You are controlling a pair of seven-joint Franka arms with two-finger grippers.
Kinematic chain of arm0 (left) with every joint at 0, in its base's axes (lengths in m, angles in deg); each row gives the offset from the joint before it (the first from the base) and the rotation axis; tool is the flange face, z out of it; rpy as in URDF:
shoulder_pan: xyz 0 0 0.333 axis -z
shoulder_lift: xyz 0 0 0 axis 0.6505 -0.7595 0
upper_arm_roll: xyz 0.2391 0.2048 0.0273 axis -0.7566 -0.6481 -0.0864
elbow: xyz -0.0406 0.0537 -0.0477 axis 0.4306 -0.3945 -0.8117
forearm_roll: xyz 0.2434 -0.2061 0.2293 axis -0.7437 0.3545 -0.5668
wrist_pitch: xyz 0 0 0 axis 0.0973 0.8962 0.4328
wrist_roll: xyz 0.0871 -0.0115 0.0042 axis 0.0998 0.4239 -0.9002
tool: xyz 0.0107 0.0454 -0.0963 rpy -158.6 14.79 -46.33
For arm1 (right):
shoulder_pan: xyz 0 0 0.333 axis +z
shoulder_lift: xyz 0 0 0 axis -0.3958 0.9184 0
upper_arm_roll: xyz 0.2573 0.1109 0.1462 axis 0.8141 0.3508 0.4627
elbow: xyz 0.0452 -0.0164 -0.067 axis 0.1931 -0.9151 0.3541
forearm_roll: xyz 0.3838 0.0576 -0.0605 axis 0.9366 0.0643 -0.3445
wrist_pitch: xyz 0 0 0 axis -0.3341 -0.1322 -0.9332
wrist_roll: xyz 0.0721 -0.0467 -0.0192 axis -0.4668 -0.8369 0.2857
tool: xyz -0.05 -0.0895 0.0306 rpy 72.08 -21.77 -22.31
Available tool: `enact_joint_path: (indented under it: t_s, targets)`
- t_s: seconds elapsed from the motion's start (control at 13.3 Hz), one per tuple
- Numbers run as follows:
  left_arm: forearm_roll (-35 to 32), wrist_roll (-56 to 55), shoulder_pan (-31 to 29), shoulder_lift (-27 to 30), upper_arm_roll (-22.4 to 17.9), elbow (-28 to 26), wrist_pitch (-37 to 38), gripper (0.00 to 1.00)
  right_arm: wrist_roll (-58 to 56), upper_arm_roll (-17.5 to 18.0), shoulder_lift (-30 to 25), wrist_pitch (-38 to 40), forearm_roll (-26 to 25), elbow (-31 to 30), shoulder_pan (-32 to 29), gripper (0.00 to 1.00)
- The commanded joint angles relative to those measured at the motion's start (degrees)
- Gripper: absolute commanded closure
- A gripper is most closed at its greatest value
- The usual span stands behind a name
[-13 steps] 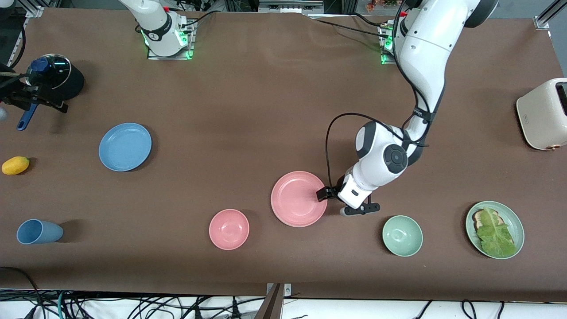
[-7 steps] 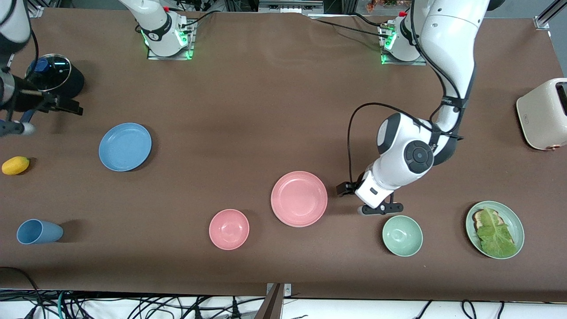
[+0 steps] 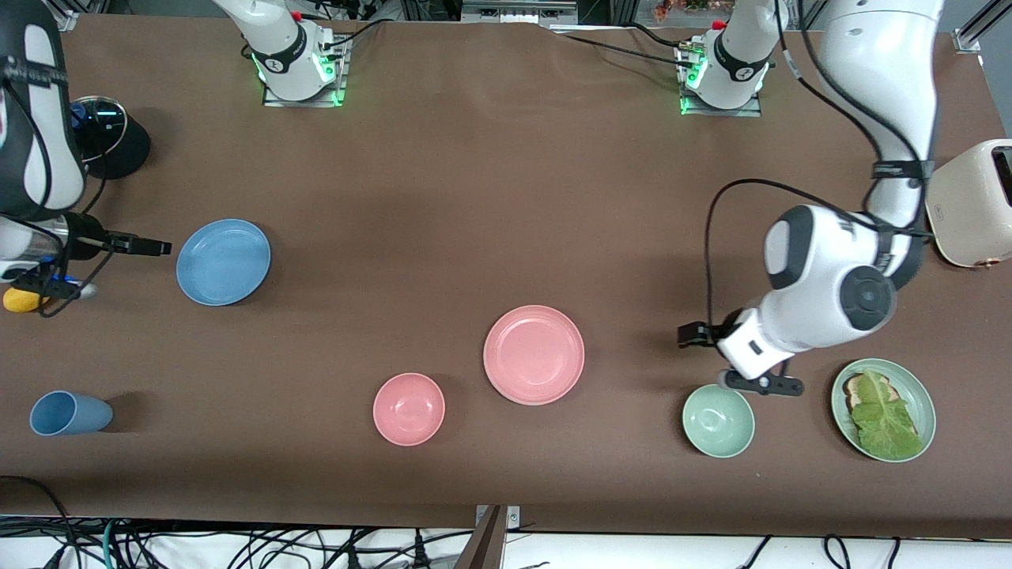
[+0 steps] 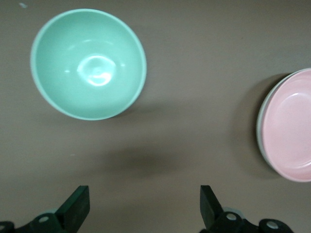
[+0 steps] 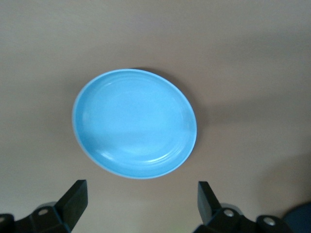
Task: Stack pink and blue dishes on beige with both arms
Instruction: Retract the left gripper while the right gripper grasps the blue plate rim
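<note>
The blue plate should be stacked with the pink dishes, so the robot's right gripper should next take it by its rim (image 3: 198,243) (image 5: 133,175).
The pink plate (image 3: 534,355) lies flat mid-table; in the left wrist view, the pink plate (image 4: 290,127) shows a thin pale rim (image 4: 260,128) under its edge. No separate beige plate shows in the front view. The blue plate (image 3: 223,261) lies toward the right arm's end of the table and fills the right wrist view as the blue plate (image 5: 134,123). My left gripper (image 3: 690,334) (image 4: 143,208) hangs open and empty over bare table between the pink plate and a green bowl. My right gripper (image 3: 152,247) (image 5: 141,200) is open and empty just beside the blue plate's edge.
A pink bowl (image 3: 409,408), green bowl (image 3: 718,420) (image 4: 88,63) and green plate of toast and lettuce (image 3: 917,387) lie nearer the camera. A cream toaster (image 3: 968,201) stands at the left arm's end. A blue cup (image 3: 69,412), yellow fruit (image 3: 16,301) and black pot (image 3: 118,142) are at the right arm's end.
My left gripper has drawn away from the pink plate's rim toward the left arm's end of the table. My right arm has come in toward the blue plate. Both plates stayed put.
</note>
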Motion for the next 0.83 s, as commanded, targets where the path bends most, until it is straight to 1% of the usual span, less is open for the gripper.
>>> enact_joint_path:
  t_s: [0.0, 0.08, 0.23, 0.3, 0.45, 0.6, 0.75]
  targets:
    - [-1.45, 8.22, -3.46, 2.61, -0.08, -0.29, 3.84, 0.0, -9.55, 0.39, 4.54, -3.79, 6.11, -1.02, -4.64, 0.0]
    - [-2.15, 10.16, -3.9, 3.57, -0.43, -0.2, 5.42, 0.0, -12.11, 0.39, 6.56, -5.02, 8.05, -1.02, -5.09, 0.01]
    - [-3.46, 10.88, -4.95, 5.95, -1.23, -0.2, 8.58, 0.0, -14.15, 0.48, 10.17, -8.88, 8.86, -1.02, -6.32, 0.06]
    - [-3.64, 10.88, -5.48, 6.83, -1.32, -0.12, 10.17, 0.0, -14.68, 0.48, 11.66, -10.3, 9.56, -0.94, -6.85, 0.06]
    - [-3.56, 10.8, -6.54, 9.28, -1.84, -0.12, 12.37, 0.0, -14.78, 0.48, 13.17, -11.27, 10.97, -0.85, -7.12, 0.11]
    - [-3.56, 10.71, -6.8, 11.92, -2.54, -0.12, 15.36, 0.0, -15.13, 0.57, 13.61, -11.1, 11.41, -0.85, -7.12, 0.25]
    - [-3.38, 10.8, -7.16, 14.56, -3.6, -0.12, 17.65, 0.0, -15.13, 0.66, 14.48, -11.19, 11.76, -0.59, -7.29, 0.41]
